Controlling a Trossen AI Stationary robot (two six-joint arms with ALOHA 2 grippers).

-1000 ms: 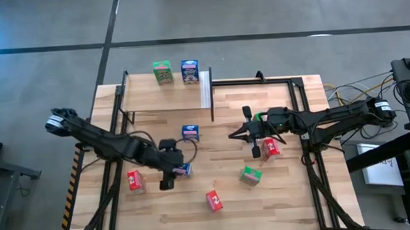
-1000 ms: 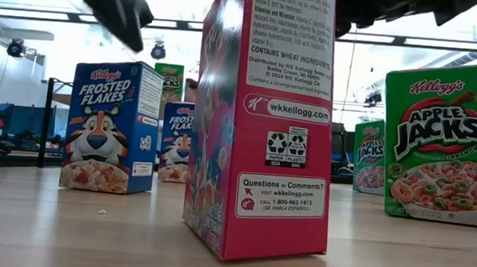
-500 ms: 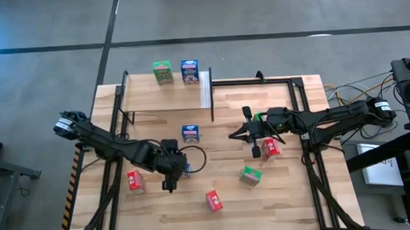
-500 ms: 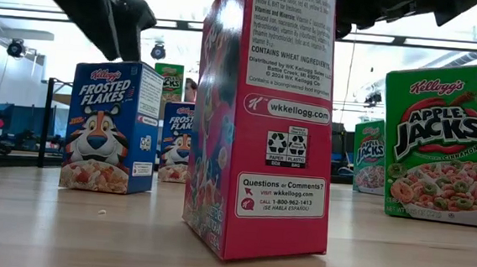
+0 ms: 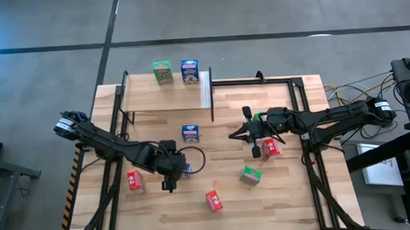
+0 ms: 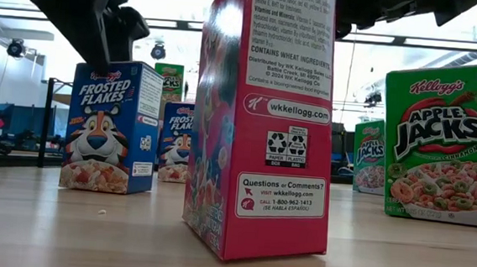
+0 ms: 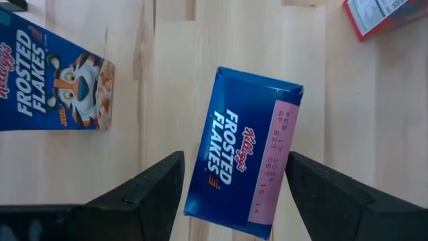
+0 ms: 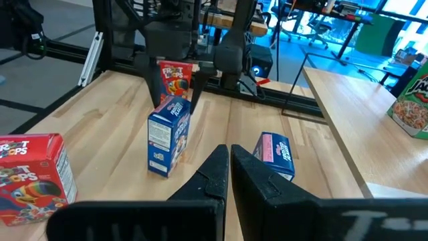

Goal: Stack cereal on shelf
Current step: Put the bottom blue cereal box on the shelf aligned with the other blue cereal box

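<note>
I next need to pick up the blue cereal box by its top end with my left gripper. Then I can stack the box on the shelf with the other cereal.
A blue cereal box stands upright on the table, its top toward the left wrist view. My left gripper hangs open just above it, pointing steeply down, with one finger on each side of the box top and apart from it. The high view shows this gripper left of the table's middle. A second blue box stands farther back. A green box and a blue box stand on the shelf at the far edge. My right gripper waits shut, held level above the table's middle.
Red boxes stand at the near left, near the front edge and below my right arm. A green box stands right of centre, and another green box stands farther back. Black metal frame rails run along both table sides.
My left gripper has come down over the upright blue box and tipped more steeply downward. In the low view it now sits as a dark mass right above the box top. No box has moved.
</note>
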